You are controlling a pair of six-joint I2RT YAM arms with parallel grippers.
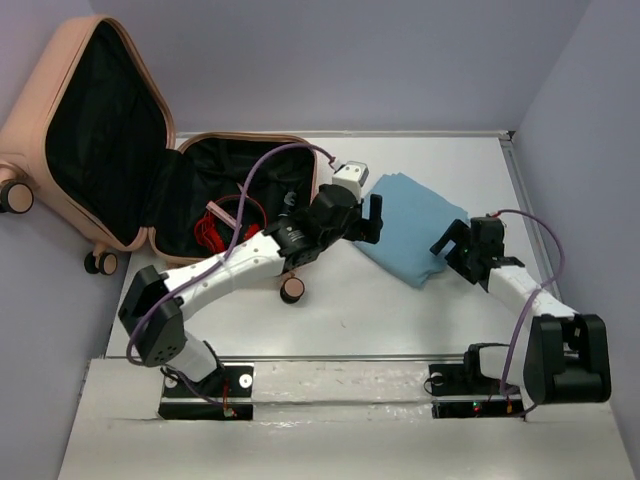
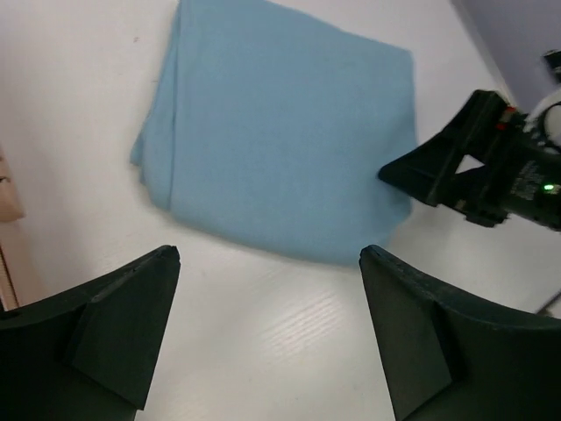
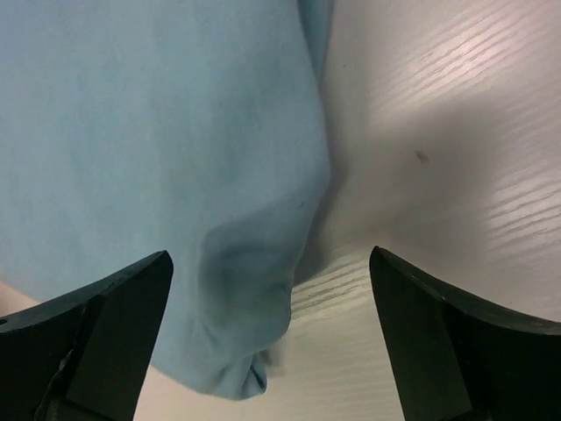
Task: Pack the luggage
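The cloth's corner lies between my right gripper's fingers, which hover above it in the right wrist view, so it is too early to close before moving about 6 cm outward and lowering about 2 cm.
The luggage, a peach-pink hard-shell suitcase, lies open at the far left, its lid leaning back and the black-lined lower half on the table. A folded light-blue cloth lies flat right of it. My left gripper hovers open at the cloth's left edge, nothing between its fingers. At the cloth's right corner my right gripper also stands open, with the corner lying loose between its fingers, ungripped.
A red item and dark things lie in the suitcase's lower half. One caster wheel sticks out by my left forearm. Grey walls close in the table at the back and right.
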